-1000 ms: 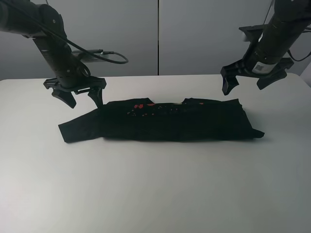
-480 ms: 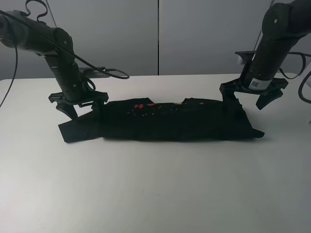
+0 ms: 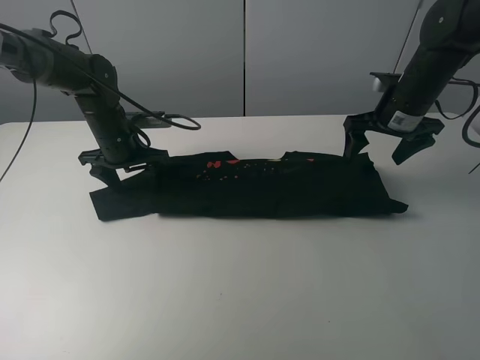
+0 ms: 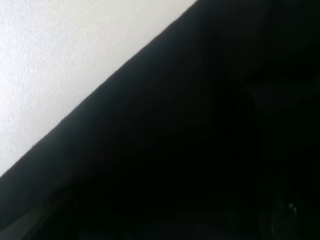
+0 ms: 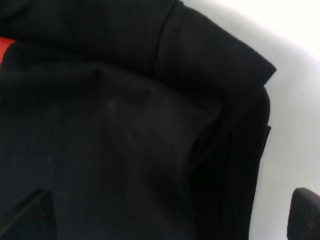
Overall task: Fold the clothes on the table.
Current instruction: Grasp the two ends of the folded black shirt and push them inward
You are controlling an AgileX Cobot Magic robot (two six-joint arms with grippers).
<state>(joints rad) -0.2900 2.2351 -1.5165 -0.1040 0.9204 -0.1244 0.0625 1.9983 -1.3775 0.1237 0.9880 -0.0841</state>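
Note:
I will next grab the long piece of the black T-shirt with my right gripper by its creased end point(image 3: 369, 168). Then I will fold it over the shirt's red print point(image 3: 214, 164).
The clothes point(image 3: 270, 187), a black T-shirt with red print near the collar, lie folded into a long band across the white table point(image 3: 240, 292). My left gripper point(image 3: 122, 166) is down at the shirt's far left corner by the sleeve, jaws spread wide and holding nothing. My right gripper point(image 3: 379, 146) hangs open just above the far right corner. In the right wrist view, both fingertips point(image 5: 30, 215) straddle the shirt's creased edge point(image 5: 125, 125). The left wrist view is filled with black cloth point(image 4: 200, 150) and a strip of table point(image 4: 60, 60); its fingers cannot be made out.
A black cable point(image 3: 169, 120) loops from the left arm over the table's back edge. Grey wall panels stand behind the table. White tabletop stretches in front of the shirt and on both sides.
Both arms have come down from above the table to the shirt's far corners. The left now rests low on the cloth, the right is close over the right end. Jaws stayed open.

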